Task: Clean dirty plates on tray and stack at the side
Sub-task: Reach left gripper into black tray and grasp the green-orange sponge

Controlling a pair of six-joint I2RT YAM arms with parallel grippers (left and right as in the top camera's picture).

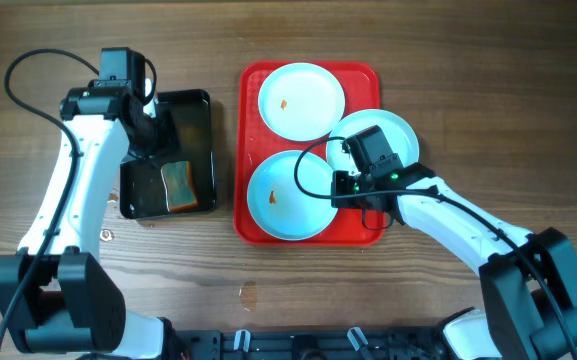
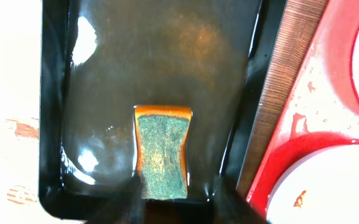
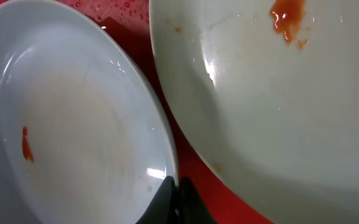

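I need to grab the sponge next with my left gripper across its narrowed middle (image 1: 178,186) (image 2: 162,152), with the green side up, so that the sponge's orange bottom stays free to clean plates.
The red tray (image 1: 253,95) holds three pale plates, each with an orange speck. The far plate (image 1: 301,100) and near plate (image 1: 290,195) lie open; the right plate (image 1: 398,128) is partly under my right arm. My right gripper (image 1: 342,186) is shut on the near plate's right rim. In the right wrist view its jaws (image 3: 174,194) pinch the rim of that plate (image 3: 73,124), with another plate (image 3: 279,106) beside it. My left gripper (image 1: 158,140) hangs open over the black tray. Its fingers (image 2: 179,208) are high up, clear of the sponge (image 2: 162,152).
The black tray (image 1: 206,100) stands left of the red tray and holds shallow water and the orange-and-green sponge (image 1: 178,185). In the left wrist view, its rim (image 2: 51,124), the red tray's edge (image 2: 303,106) and the near plate (image 2: 335,186) show. Bare wood surrounds both trays.
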